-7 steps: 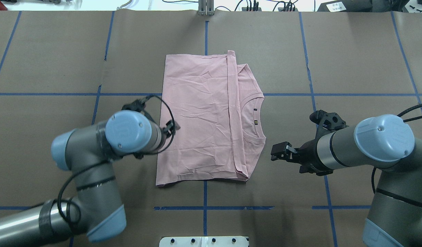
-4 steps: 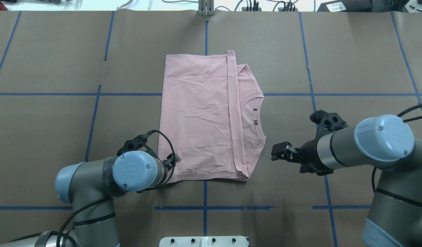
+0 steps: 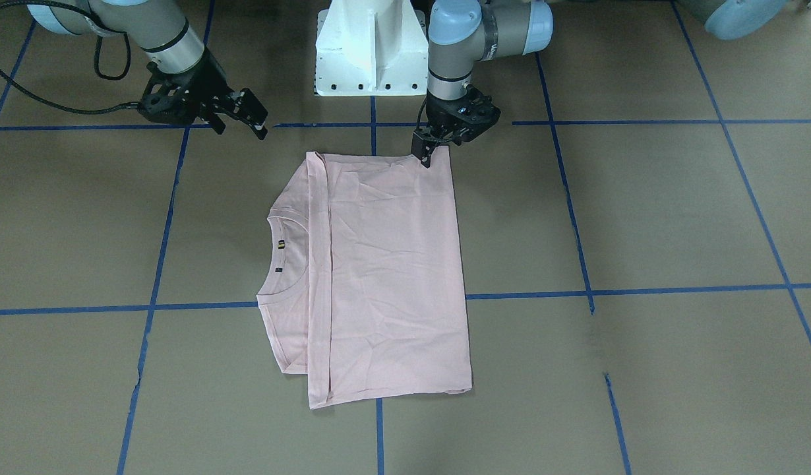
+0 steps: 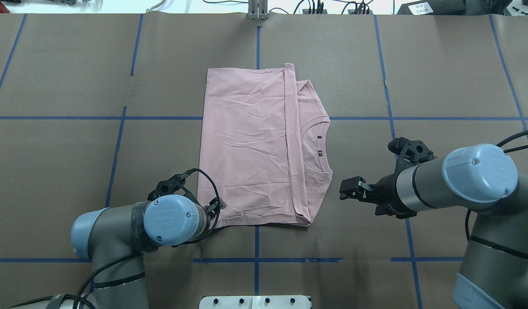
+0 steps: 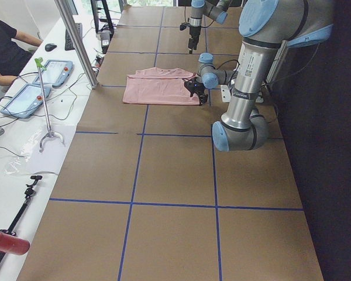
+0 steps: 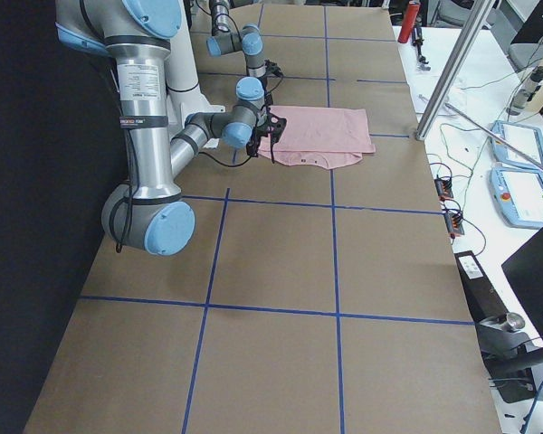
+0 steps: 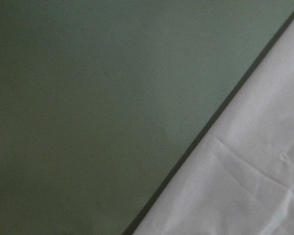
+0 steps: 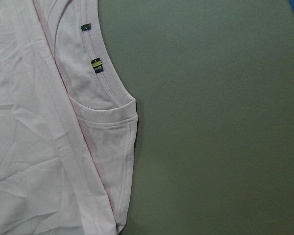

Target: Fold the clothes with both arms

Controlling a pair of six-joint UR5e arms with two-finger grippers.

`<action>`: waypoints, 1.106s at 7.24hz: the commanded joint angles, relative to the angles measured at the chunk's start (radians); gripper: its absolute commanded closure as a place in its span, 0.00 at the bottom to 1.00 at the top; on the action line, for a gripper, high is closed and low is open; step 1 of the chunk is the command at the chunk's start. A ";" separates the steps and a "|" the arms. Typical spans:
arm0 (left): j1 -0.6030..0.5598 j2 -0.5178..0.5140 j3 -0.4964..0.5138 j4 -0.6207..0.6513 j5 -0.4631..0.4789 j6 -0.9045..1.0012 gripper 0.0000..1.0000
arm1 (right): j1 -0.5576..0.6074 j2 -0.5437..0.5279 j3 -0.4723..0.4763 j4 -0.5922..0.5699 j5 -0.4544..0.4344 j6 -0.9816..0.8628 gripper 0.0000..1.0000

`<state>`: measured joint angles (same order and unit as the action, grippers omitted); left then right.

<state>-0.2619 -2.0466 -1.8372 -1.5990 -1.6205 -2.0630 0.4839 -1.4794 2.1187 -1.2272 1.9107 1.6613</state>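
The fingers of my left gripper reach tabletop depth, one on the fabric, one outside, so it is now time to close on the T-shirt's near edge.
The pale pink T-shirt lies flat and folded mid-table, its collar toward my right arm. It also shows in the front view. No print is visible. My left gripper points down at the shirt's near left corner, which shows in the front view. I cannot tell whether it is open or shut. The left wrist view shows only the shirt's edge on bare table, very close. My right gripper is open and empty, a short way off the collar side. The right wrist view shows the collar and its small tags.
The brown table cover carries a grid of blue tape lines. The white pedestal base stands at the robot's edge. In the left view, a metal post, tablets and an operator are beyond the table's left edge.
My left arm has swung from the middle of the shirt's left edge back toward the robot, to the near left corner. The right arm and the shirt have not moved.
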 commanded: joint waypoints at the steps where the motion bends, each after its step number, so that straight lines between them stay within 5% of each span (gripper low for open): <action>1: 0.009 0.000 0.000 0.022 0.001 0.000 0.00 | -0.001 0.001 0.001 0.000 -0.001 0.000 0.00; 3: 0.009 0.000 0.000 0.022 0.001 0.000 0.11 | 0.002 0.001 0.001 0.000 -0.001 0.000 0.00; 5: 0.009 0.000 0.000 0.022 0.001 0.000 0.66 | 0.005 0.001 0.001 -0.001 -0.001 0.000 0.00; 6: 0.013 0.000 0.000 0.022 0.001 0.000 0.85 | 0.005 0.001 0.003 -0.002 -0.001 0.000 0.00; 7: 0.021 0.000 0.000 0.022 0.001 0.001 1.00 | 0.009 0.001 0.003 -0.002 -0.001 0.000 0.00; 8: 0.023 -0.001 -0.002 0.022 -0.001 0.004 1.00 | 0.009 -0.001 0.003 -0.002 0.001 0.000 0.00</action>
<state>-0.2465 -2.0469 -1.8389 -1.5769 -1.6199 -2.0615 0.4913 -1.4789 2.1212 -1.2286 1.9101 1.6613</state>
